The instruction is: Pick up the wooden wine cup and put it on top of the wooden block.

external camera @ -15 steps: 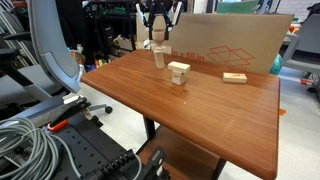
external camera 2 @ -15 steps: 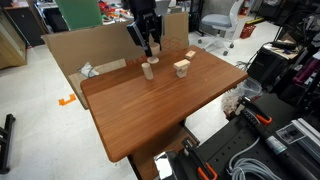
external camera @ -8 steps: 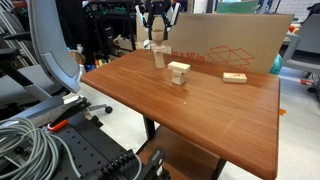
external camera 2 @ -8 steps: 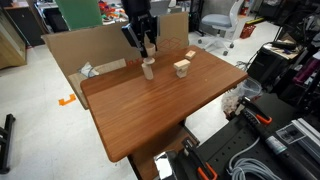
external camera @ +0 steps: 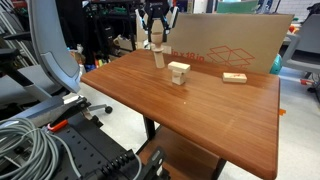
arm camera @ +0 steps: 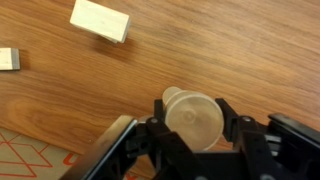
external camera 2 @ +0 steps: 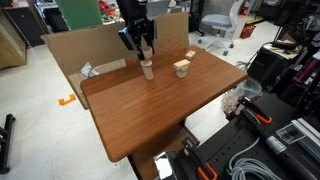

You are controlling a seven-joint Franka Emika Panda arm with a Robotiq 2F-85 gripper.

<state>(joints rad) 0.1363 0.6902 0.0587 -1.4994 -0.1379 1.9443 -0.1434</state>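
Observation:
The wooden cup is hanging just above the upright wooden block's top. My gripper will let go of the cup, and it would come to rest on the block.
The wooden wine cup (arm camera: 196, 121) is pale and round and sits between my gripper's (arm camera: 194, 125) black fingers, which are shut on it. In both exterior views the gripper (external camera: 158, 40) (external camera 2: 145, 52) hangs at the far side of the table, holding the cup (external camera: 158, 45) (external camera 2: 147, 60) just over the upright wooden block (external camera: 159, 59) (external camera 2: 148, 72). I cannot tell whether cup and block touch. In the wrist view the block is hidden under the cup.
A pale block with a wider top (external camera: 179, 72) (external camera 2: 182, 68) (arm camera: 100, 20) stands close by. A flat wooden slab (external camera: 234, 77) (arm camera: 8, 60) lies farther off. A cardboard box (external camera: 240, 45) (external camera 2: 85, 50) borders the brown table (external camera: 200, 115). Cables and chairs surround the table.
The arm above the gripper has shifted slightly sideways in an exterior view. The cup stays in the jaws over the block.

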